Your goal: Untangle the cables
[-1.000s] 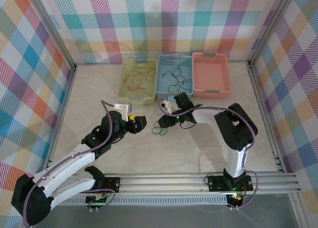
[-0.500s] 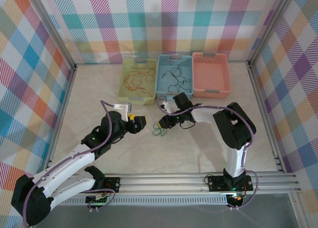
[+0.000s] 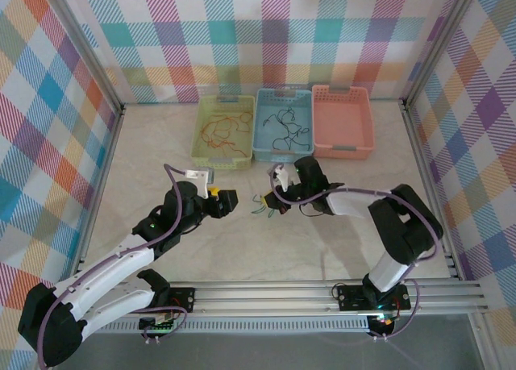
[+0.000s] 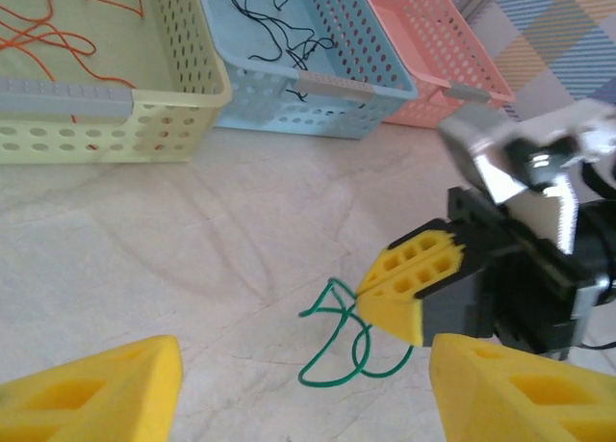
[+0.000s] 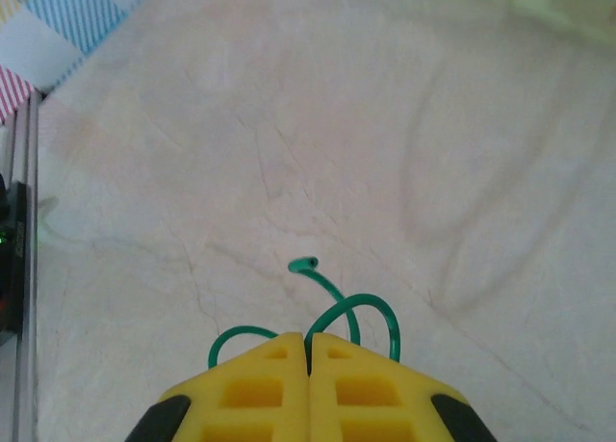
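The green cable next needs to be grabbed by its loose end (image 3: 255, 197) (image 4: 303, 314) with my left gripper, away from my right gripper's pinch, to untangle the cable's loops.
A dark green cable (image 3: 263, 209) hangs in loose loops from my right gripper, above the table between the two arms. My right gripper (image 3: 269, 199) is shut on one end of it, and its yellow pads (image 5: 274, 384) meet on the green cable (image 5: 367, 299). The left wrist view shows the right gripper (image 4: 366, 299) pinching the green cable (image 4: 331, 383). My left gripper (image 3: 225, 199) hangs open just left of it, with its fingers (image 4: 106, 389) wide apart. Red-orange cables (image 3: 226, 128) lie in the yellow-green basket and black cables (image 3: 282, 128) in the blue one.
Three baskets stand in a row at the back: yellow-green basket (image 3: 222, 162), blue basket (image 3: 282, 153) and pink basket (image 3: 343, 151). Plaid walls enclose the table on three sides. An aluminium rail (image 3: 322, 293) runs along the near edge.
My right gripper's jaws have closed on the green cable, and that arm's elbow has swung out to the right. The left arm has stayed in place, open.
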You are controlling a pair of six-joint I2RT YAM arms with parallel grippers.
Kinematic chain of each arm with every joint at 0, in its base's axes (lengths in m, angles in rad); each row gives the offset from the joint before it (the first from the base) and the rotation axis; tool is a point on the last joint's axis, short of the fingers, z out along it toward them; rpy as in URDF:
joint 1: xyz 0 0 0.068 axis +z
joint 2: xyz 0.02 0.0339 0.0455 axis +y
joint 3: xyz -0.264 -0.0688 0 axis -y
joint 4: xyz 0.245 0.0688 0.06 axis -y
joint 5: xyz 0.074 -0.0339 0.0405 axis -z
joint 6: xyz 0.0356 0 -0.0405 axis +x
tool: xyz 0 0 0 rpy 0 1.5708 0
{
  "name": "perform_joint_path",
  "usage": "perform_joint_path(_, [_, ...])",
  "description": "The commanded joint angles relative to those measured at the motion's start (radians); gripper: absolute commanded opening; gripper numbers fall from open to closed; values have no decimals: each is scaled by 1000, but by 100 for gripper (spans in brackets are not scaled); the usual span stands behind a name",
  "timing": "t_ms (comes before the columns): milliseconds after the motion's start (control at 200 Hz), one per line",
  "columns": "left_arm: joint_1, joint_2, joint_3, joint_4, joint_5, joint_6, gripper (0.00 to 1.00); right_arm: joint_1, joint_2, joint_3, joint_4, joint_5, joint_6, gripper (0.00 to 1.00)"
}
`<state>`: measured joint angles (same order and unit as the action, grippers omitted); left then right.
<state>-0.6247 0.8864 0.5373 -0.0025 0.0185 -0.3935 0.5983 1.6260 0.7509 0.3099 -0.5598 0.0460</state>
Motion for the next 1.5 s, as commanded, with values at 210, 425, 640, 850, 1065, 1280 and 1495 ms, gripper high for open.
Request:
perform_joint_path(210, [8, 55, -21, 113, 142, -27, 71, 24, -150, -181, 451, -17, -20, 0])
perform_joint_path(425, [8, 149, 11, 165, 255, -9, 73, 36, -156, -190, 477, -60, -41, 0])
perform_joint_path(640, [6, 242, 86, 131, 308, 25, 73, 35, -161, -194, 481, -86, -46, 0])
perform_joint_path(850, [5, 282, 157, 39, 264, 72, 74, 36, -160, -194, 491, -110, -46, 0])
perform_joint_path(1065, [5, 367, 226, 10, 276, 104, 65, 37, -169, -196, 486, -112, -49, 0])
perform_joint_path(1280, [5, 382, 238, 6, 276, 110, 48, 38, -171, -194, 485, -112, -45, 0])
perform_joint_path(1495, [6, 382, 246, -16, 266, 117, 23, 38, -176, -194, 479, -97, -46, 0])
